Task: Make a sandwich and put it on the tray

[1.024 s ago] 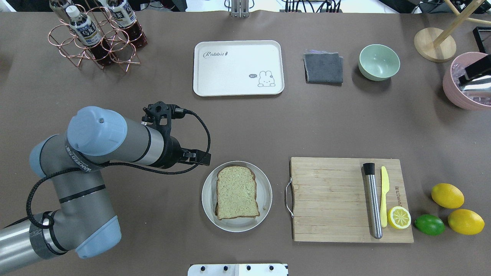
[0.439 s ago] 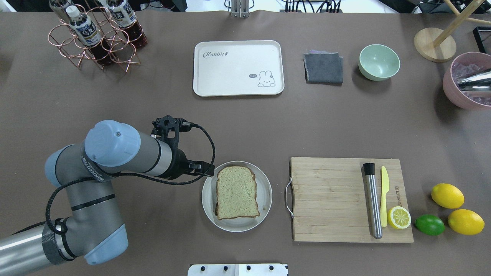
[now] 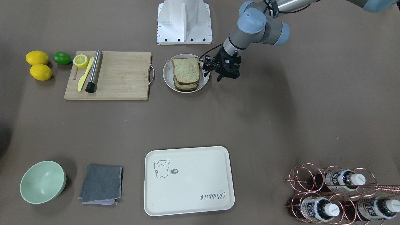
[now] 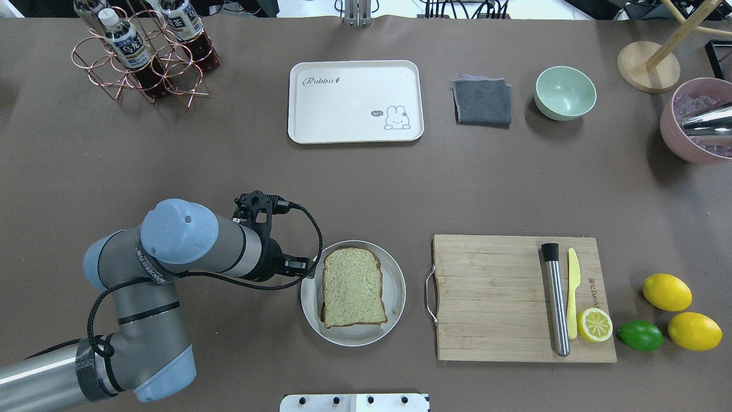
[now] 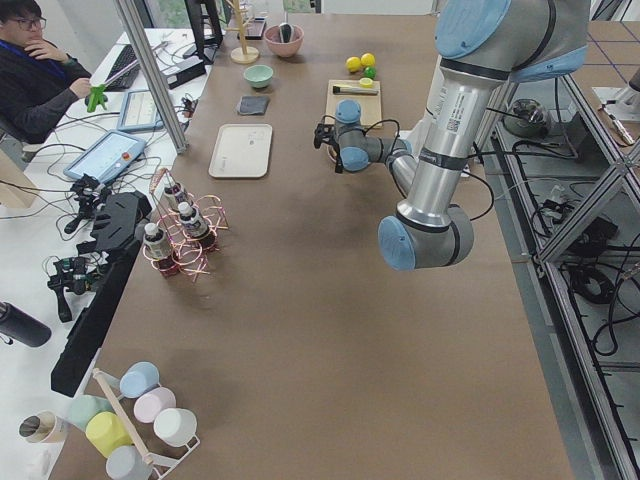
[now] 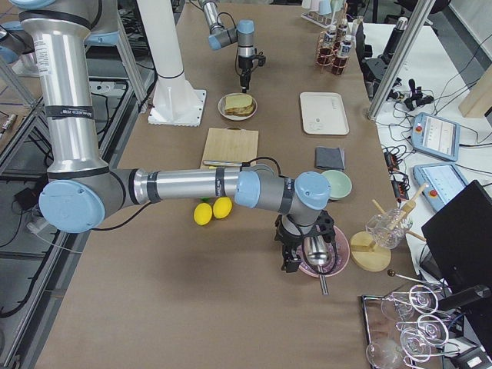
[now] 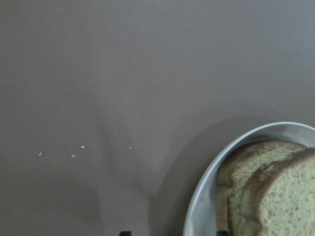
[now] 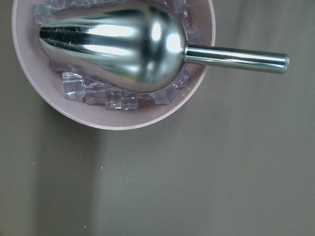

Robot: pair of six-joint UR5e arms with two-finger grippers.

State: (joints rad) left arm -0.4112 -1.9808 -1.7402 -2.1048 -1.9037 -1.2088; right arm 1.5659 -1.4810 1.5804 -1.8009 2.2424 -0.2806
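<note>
My left gripper is going to grab the plate by its rim (image 3: 204, 81) next, so that the plate can carry the whole sandwich to the tray (image 3: 189, 181) in one go.
The sandwich (image 4: 351, 286) is a stack of speckled brown bread slices on a round white plate (image 4: 394, 274); no egg shows. It also shows in the front view (image 3: 186, 71) and the left wrist view (image 7: 280, 196). My left gripper (image 4: 303, 266) is open and empty, low at the plate's left rim, with the rim between its fingertips (image 7: 125, 233). The cream-white tray (image 4: 354, 100) lies empty at the far middle of the table. My right gripper (image 6: 296, 257) hovers by a pink bowl; I cannot tell if it is open or shut.
The pink bowl (image 8: 113, 115) holds ice cubes and a metal scoop (image 8: 123, 49). A wooden cutting board (image 4: 492, 297) carries a muddler, a yellow knife and a lemon half. Lemons and a lime (image 4: 640, 335), a green bowl (image 4: 565, 92), a grey cloth (image 4: 482, 101) and a bottle rack (image 4: 143, 51) stand around.
My left arm has moved right and toward the near edge, bringing its gripper to the plate's left rim. The dark part over the pink bowl has left the overhead view.
</note>
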